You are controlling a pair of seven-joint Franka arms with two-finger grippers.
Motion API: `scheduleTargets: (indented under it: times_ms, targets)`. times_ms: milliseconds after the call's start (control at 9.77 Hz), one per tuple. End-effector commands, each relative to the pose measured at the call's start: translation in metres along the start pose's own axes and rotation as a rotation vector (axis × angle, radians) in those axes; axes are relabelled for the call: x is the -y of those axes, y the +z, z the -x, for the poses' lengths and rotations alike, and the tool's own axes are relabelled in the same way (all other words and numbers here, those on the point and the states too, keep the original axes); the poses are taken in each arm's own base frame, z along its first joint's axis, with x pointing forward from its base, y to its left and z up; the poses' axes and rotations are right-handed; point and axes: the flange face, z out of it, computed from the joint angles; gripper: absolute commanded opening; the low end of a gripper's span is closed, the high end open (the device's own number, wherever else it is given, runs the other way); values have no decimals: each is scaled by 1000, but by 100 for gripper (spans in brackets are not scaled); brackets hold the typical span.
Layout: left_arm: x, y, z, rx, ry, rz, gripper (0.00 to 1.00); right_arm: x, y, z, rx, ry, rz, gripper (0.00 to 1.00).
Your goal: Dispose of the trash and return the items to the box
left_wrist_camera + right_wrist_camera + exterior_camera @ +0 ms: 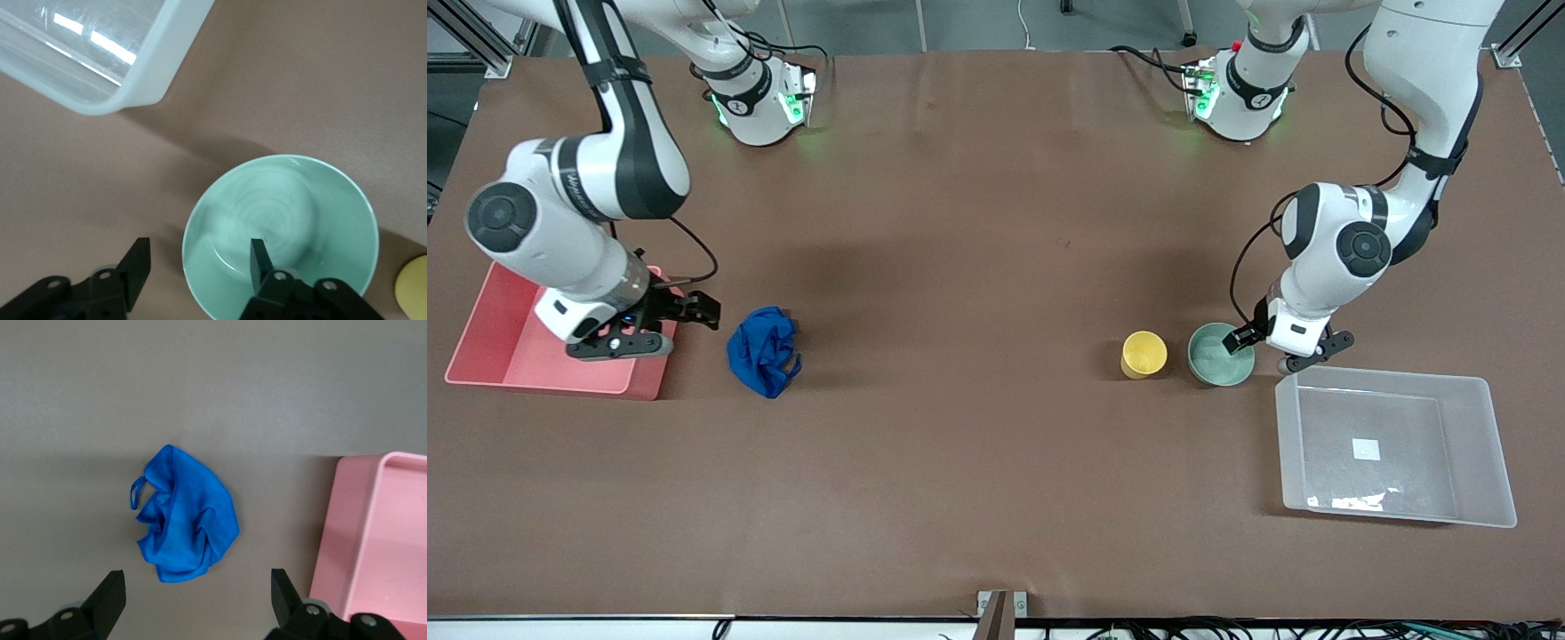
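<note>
My right gripper needs to grab the blue cloth lump [763, 351] by its bunched folds next. Then it can put the cloth into the pink bin.
The blue cloth lump [763, 351] lies on the table beside the pink bin [489, 329]. My right gripper [680, 327] is open and empty, high over the table between the two; its wrist view shows the cloth [187, 527] just ahead of the gripper [197, 600]. The mint-green bowl [1216, 357] and the yellow cup [1144, 354] stand side by side near the translucent box [1387, 374]. My left gripper [1267, 351] is open and straddles the bowl's rim [287, 220], one finger [260, 260] inside and one outside. The cup's edge [413, 293] shows beside it.
The pink bin's corner [373, 540] is close to my right gripper. The box corner [167, 60] is close to the bowl, and a white sticker [1366, 449] sits on the box floor. The brown table stretches wide between the cloth and the cup.
</note>
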Motion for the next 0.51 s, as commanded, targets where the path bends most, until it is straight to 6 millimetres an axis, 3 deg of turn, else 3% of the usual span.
scheduleTargets:
  times_ms: [0, 205, 409]
  targets:
    - [4, 24, 0, 19, -5, -14, 44, 5, 28, 4, 27, 13, -6, 96]
    - [1, 24, -4, 16, -10, -10, 19, 4, 56, 10, 5, 15, -6, 95]
    - [-4, 11, -11, -6, -11, 1, 4, 7, 84, 10, 8, 12, -5, 95]
